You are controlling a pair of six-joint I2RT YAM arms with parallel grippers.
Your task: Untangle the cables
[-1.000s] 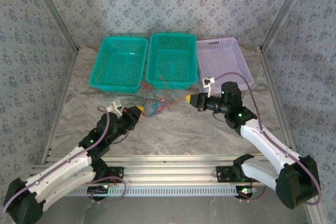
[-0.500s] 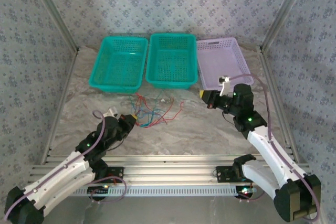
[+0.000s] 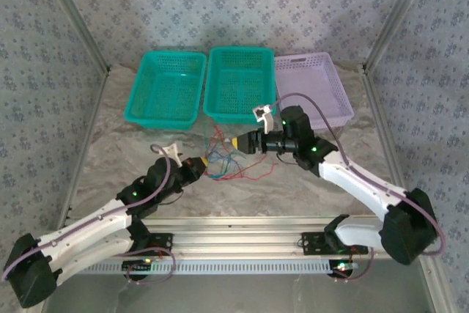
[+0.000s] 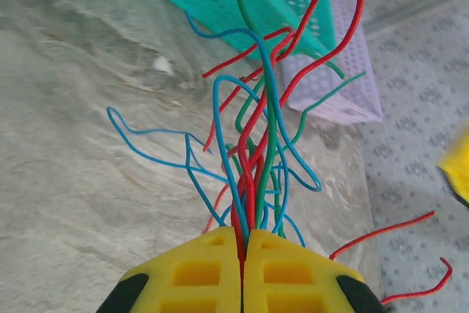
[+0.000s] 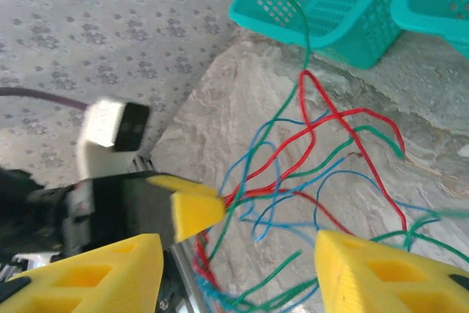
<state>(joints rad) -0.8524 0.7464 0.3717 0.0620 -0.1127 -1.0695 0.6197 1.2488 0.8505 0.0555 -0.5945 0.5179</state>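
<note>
Next, my right gripper grabs one red cable by its raised loop (image 3: 217, 129) (image 5: 306, 76), while my left gripper holds the bundle, to pull it out and untangle it.
The cables (image 3: 230, 163) are a loose tangle of thin red, blue and green wires on the marble table, in front of the middle basket. My left gripper (image 3: 200, 160) is shut on one end of the bundle. In the left wrist view its yellow fingers (image 4: 198, 273) pinch red, blue and green cables (image 4: 253, 159) that fan upward. My right gripper (image 3: 238, 142) stands at the tangle's right side, facing the left one. Its jaws (image 5: 234, 276) are open, with the cables (image 5: 315, 159) spread beyond them and nothing gripped. The left gripper's yellow tip (image 5: 194, 207) shows between the right fingers.
Three empty baskets stand in a row at the back: a green basket (image 3: 167, 86), a second green basket (image 3: 239, 82) and a purple basket (image 3: 311, 82). Aluminium frame rails (image 3: 234, 225) run along the near edge and up both sides.
My right gripper swung left from beside the purple basket to the tangle and opened. The left gripper moved a little down and right, still holding the bundle.
</note>
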